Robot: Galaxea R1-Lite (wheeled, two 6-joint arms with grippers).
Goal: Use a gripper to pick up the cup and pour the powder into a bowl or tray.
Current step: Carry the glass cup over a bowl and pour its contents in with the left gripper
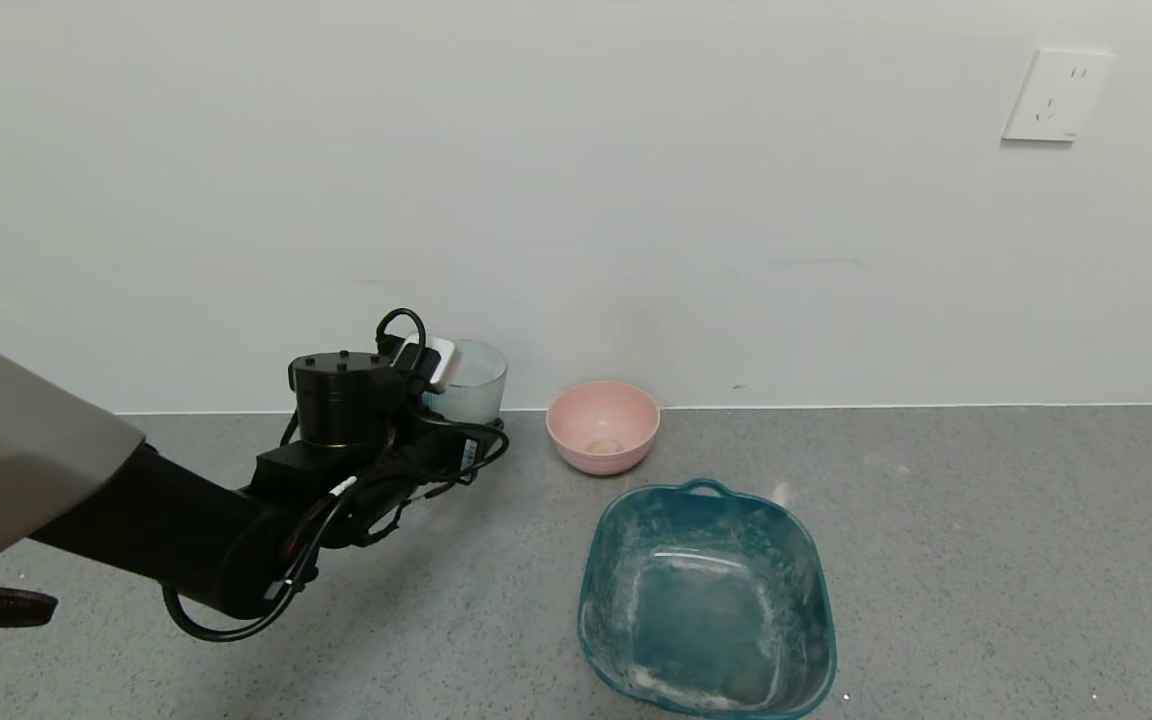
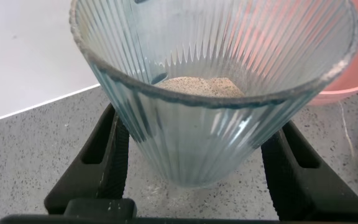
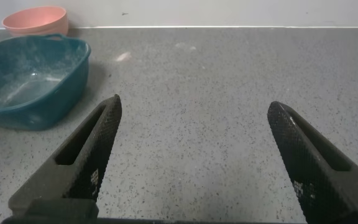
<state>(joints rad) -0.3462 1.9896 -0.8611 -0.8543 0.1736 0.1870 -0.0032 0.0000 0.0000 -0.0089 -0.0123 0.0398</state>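
Note:
The left gripper should next carry the cup [image 1: 469, 404] over to the pink bowl to pour the powder, because the cup [image 1: 482, 347] is already held between its fingers but is not above the bowl yet.
The cup [image 1: 468, 385], a clear ribbed glass tumbler, stands upright on the grey counter near the wall. The powder [image 2: 199, 85] lies pale in its bottom. My left gripper [image 2: 194, 121] is closed on the cup, with one black finger [image 2: 112, 149] on each side of the cup's lower part, holding it between them. In the head view the motor housing [image 1: 341, 400] hides the fingers. The pale-pink bowl [image 1: 603, 425] sits just right of the cup, and its rim shows in the left wrist view [image 2: 356, 78]. My right gripper [image 3: 194, 112] is open and empty over bare counter, outside the head view.
A larger teal basin [image 1: 596, 560] with a handle, dusted white inside, sits in front of the pink bowl; it also shows in the right wrist view [image 3: 73, 53]. The white wall runs right behind the cup and bowl. A wall socket [image 1: 1056, 95] is high at the right.

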